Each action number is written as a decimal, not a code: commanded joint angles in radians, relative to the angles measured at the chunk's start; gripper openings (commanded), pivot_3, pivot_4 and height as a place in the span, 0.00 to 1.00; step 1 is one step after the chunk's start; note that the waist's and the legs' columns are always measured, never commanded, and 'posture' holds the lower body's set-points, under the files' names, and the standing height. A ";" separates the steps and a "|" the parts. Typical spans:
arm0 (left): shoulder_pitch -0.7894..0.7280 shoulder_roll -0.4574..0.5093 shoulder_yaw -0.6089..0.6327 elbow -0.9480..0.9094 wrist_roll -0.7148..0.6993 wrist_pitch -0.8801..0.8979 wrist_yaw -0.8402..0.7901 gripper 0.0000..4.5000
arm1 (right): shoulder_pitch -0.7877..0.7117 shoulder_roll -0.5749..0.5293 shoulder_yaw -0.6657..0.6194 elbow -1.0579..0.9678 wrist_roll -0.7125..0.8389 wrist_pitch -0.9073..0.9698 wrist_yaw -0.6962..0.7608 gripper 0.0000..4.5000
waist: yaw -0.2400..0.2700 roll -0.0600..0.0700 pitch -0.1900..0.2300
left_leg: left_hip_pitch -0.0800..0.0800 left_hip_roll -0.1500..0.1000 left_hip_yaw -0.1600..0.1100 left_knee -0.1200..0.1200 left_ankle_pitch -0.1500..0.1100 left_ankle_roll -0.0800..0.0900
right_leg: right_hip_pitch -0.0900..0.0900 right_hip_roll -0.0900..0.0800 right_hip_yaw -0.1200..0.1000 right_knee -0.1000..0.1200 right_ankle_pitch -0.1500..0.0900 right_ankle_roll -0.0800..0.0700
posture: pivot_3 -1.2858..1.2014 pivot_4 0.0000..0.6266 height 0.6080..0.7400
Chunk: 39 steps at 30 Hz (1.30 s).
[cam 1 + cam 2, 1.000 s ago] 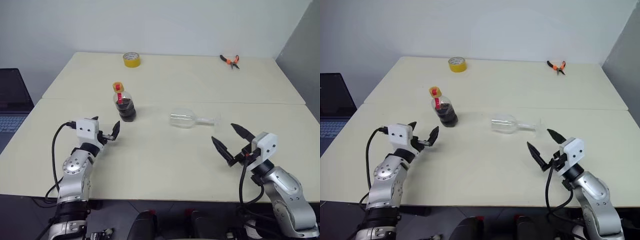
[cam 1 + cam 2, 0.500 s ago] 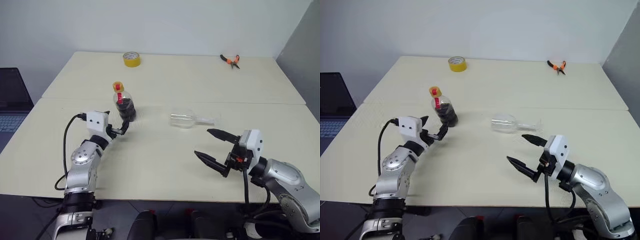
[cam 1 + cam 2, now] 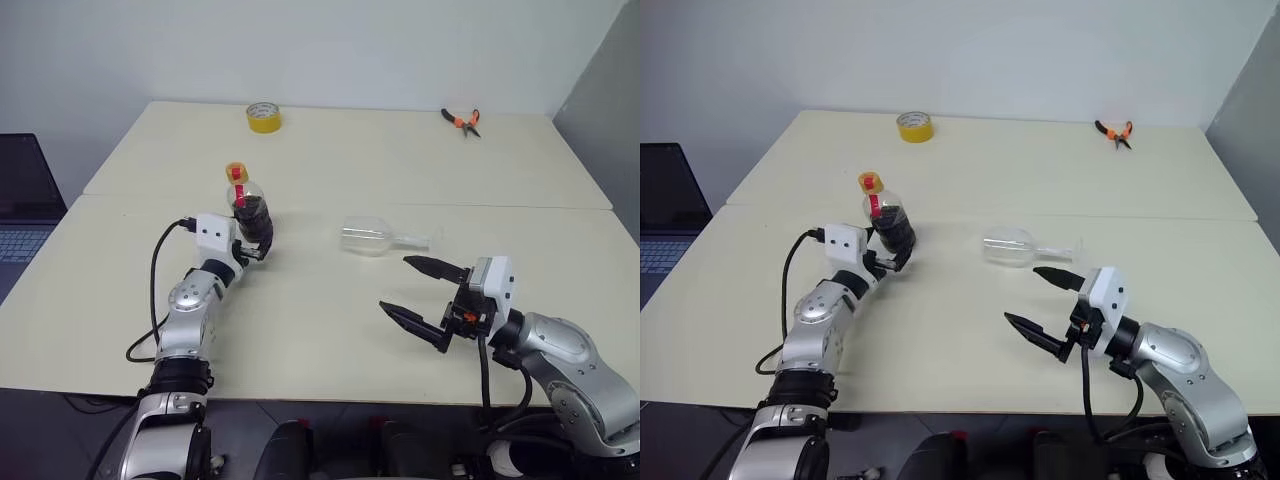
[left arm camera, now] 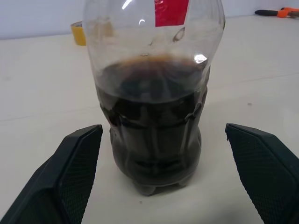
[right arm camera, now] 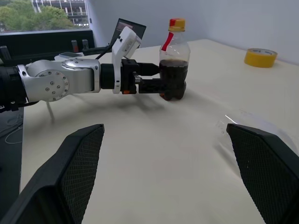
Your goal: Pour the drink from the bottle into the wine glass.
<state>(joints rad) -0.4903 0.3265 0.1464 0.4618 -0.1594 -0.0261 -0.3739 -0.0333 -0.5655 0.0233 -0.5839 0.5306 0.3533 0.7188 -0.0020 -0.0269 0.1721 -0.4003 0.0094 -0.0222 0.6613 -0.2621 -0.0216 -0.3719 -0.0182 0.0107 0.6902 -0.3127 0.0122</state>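
Note:
The bottle is wide at its clear upper body (image 3: pixel 245 192). I will grab the bottle next with my left gripper by its narrower lower waist, where the dark drink is.
The bottle (image 3: pixel 247 208) stands upright left of the table's middle, with a yellow cap, a red strip at the neck and dark drink (image 4: pixel 152 121) filling its lower half. My left gripper (image 3: pixel 254 243) is open, with one finger on each side of the bottle's base and a gap on both sides in the left wrist view. The wine glass (image 3: pixel 372 238) lies on its side near the middle, stem pointing right. My right gripper (image 3: pixel 398 285) hovers open in front of the glass, pointing left, with nothing between its fingers.
A yellow tape roll (image 3: pixel 263 117) sits at the table's far edge and orange-handled pliers (image 3: pixel 460 120) at the far right. A laptop (image 3: pixel 22 215) lies off the table's left side. A seam (image 3: pixel 450 206) crosses the table behind the glass.
My left gripper has moved forward and now flanks the bottle. My right gripper has swung left and turned to point across the table. Bottle and glass have not moved.

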 commanded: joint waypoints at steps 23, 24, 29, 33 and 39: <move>-0.267 -0.023 0.020 0.397 0.010 -0.233 0.011 0.91 | -0.073 0.016 0.006 -0.014 -0.012 0.010 -0.026 1.00 | 0.000 -0.002 0.001 | -0.001 0.000 0.000 0.000 0.000 0.000 | 0.000 0.000 0.000 0.000 0.000 0.000 | 0.52 0.24 1.00; -0.268 -0.024 0.022 0.399 0.008 -0.235 0.007 0.87 | -0.073 0.016 0.006 -0.014 -0.013 0.009 -0.026 1.00 | 0.000 -0.002 0.001 | -0.001 0.000 0.000 0.000 0.000 0.000 | 0.000 0.000 0.000 0.000 0.000 0.000 | 0.52 0.24 1.00; -0.254 -0.026 0.016 0.355 0.007 -0.232 -0.011 0.59 | -0.075 0.021 0.005 -0.021 -0.016 0.012 -0.033 1.00 | 0.000 -0.002 0.001 | -0.001 0.000 0.000 0.000 0.000 0.000 | 0.000 0.000 0.000 0.000 0.000 0.000 | 0.52 0.24 1.00; -0.216 -0.030 0.005 0.253 0.004 -0.209 -0.025 0.46 | -0.076 0.021 0.000 -0.039 -0.009 0.022 -0.043 1.00 | -0.001 -0.002 0.001 | -0.001 0.000 0.000 0.000 0.000 0.000 | -0.001 0.000 0.000 0.000 0.000 0.000 | 0.52 0.24 1.00; 0.027 -0.040 -0.085 -0.272 -0.047 0.003 -0.083 0.43 | -0.069 0.029 -0.033 -0.146 0.057 0.098 -0.121 1.00 | -0.003 -0.002 0.001 | -0.001 0.000 0.000 0.000 0.001 -0.002 | -0.001 0.000 0.001 0.000 0.000 0.000 | 0.52 0.24 1.00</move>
<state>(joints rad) -0.4999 0.2877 0.0926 0.3831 -0.1699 -0.0833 -0.4286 -0.0968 -0.5417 0.0190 -0.6526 0.5466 0.4305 0.6270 -0.0051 -0.0289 0.1733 -0.4015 0.0098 -0.0219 0.6614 -0.2610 -0.0239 -0.3729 -0.0187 0.0120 0.6900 -0.3126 0.0121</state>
